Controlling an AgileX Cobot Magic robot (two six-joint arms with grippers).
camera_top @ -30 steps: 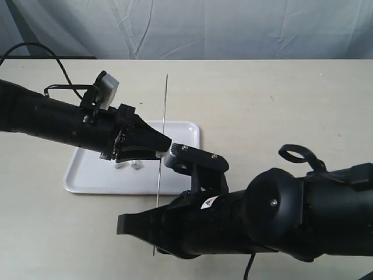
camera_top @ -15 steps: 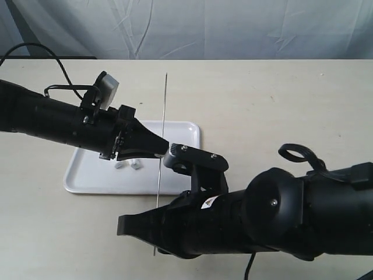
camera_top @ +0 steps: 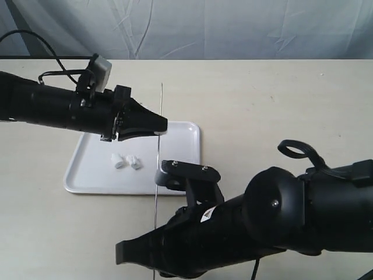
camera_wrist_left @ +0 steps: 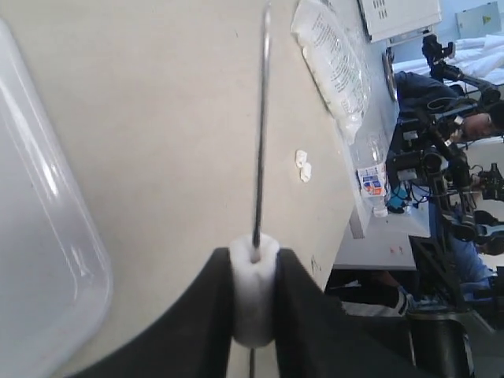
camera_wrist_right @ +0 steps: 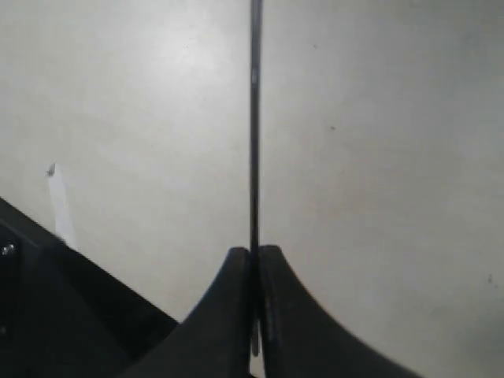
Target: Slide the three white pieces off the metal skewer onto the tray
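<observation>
The skewer hangs above the tray's near rim (camera_top: 145, 193), so it's too early for my right gripper to let go of it. I should unthread it and bring it down about 5 cm onto the tray first.
The thin metal skewer (camera_top: 158, 175) runs from the far table over the white tray (camera_top: 175, 175) toward the near edge. My left gripper (camera_top: 161, 126) is shut on one white piece (camera_wrist_left: 253, 293) that is still threaded on the skewer (camera_wrist_left: 261, 118). The other two white pieces (camera_top: 118, 161) (camera_top: 135, 163) lie side by side on the tray. My right gripper (camera_top: 152, 251) is shut on the skewer's near end, and the rod (camera_wrist_right: 254, 118) passes straight between its fingertips (camera_wrist_right: 240, 264).
The tray's rim (camera_wrist_left: 47, 236) shows beside the left gripper. Two small white bits (camera_wrist_left: 303, 164) and a plastic bag (camera_wrist_left: 331, 55) lie farther out on the beige table. A pale curtain hangs behind the table.
My left gripper has moved toward the skewer's far tip, taking the white piece with it. My right arm has pulled back toward the near edge, drawing the skewer that way.
</observation>
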